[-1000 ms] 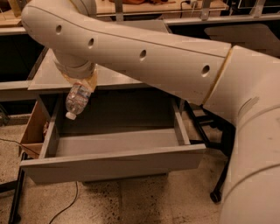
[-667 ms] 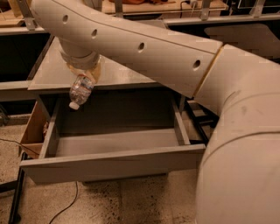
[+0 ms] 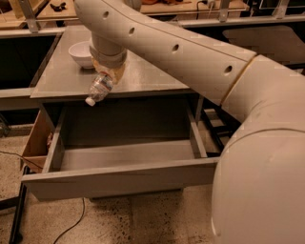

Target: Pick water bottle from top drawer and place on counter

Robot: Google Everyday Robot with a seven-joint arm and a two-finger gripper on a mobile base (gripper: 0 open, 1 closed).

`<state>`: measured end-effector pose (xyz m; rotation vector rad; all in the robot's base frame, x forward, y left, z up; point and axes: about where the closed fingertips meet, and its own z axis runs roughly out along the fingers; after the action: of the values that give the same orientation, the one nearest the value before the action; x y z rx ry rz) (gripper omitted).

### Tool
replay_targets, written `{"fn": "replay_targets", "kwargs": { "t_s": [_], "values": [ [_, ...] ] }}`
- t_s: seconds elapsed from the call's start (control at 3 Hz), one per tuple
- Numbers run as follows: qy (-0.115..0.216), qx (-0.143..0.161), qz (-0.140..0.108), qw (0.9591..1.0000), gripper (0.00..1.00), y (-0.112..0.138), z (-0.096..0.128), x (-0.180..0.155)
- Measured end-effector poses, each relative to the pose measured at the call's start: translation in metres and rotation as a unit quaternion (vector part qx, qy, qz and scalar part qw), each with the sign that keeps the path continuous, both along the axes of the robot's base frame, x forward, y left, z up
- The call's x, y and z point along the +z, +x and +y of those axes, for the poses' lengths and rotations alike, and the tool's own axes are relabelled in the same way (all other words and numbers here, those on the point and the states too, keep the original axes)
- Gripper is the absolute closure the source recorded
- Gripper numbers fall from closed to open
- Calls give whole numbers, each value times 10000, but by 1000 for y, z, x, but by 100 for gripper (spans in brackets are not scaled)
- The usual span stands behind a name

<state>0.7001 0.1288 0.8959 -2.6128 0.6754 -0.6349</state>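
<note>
The water bottle (image 3: 100,89) hangs tilted in the air at the counter's front edge, above the open drawer (image 3: 124,162), so for now my gripper keeps holding the bottle. It should first move about 8 cm across, over the countertop, and lower about 1 cm, then let go of the bottle.
The water bottle (image 3: 100,89) is a small clear crinkled bottle with a white cap, tilted cap-down to the left. My gripper (image 3: 108,71) is shut on its upper end and holds it in the air over the front edge of the grey counter (image 3: 143,78). The top drawer (image 3: 124,162) stands pulled open below, with nothing showing inside it. My large cream arm runs from the right side across the counter and hides the counter's right part.
A round white bowl (image 3: 82,53) sits on the counter's back left, just beside my wrist. A brown wooden box (image 3: 38,140) stands left of the drawer. A black cable (image 3: 71,224) lies on the speckled floor. Light wooden tabletops (image 3: 162,7) lie behind.
My gripper has moved the water bottle back and a little to the right at the same height, near the counter's front edge.
</note>
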Motion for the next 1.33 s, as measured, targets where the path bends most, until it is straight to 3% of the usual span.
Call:
{"fn": "replay_targets", "kwargs": {
  "t_s": [0.33, 0.67, 1.0, 1.33],
  "values": [
    [495, -497, -45, 9975, 100, 9, -25, -3],
    [1277, -1248, -172, 9838, 100, 20, -53, -10],
    [1805, -1638, -255, 9695, 100, 28, -64, -13],
    [2128, -1859, -350, 9586, 100, 35, -67, -12]
  ]
}}
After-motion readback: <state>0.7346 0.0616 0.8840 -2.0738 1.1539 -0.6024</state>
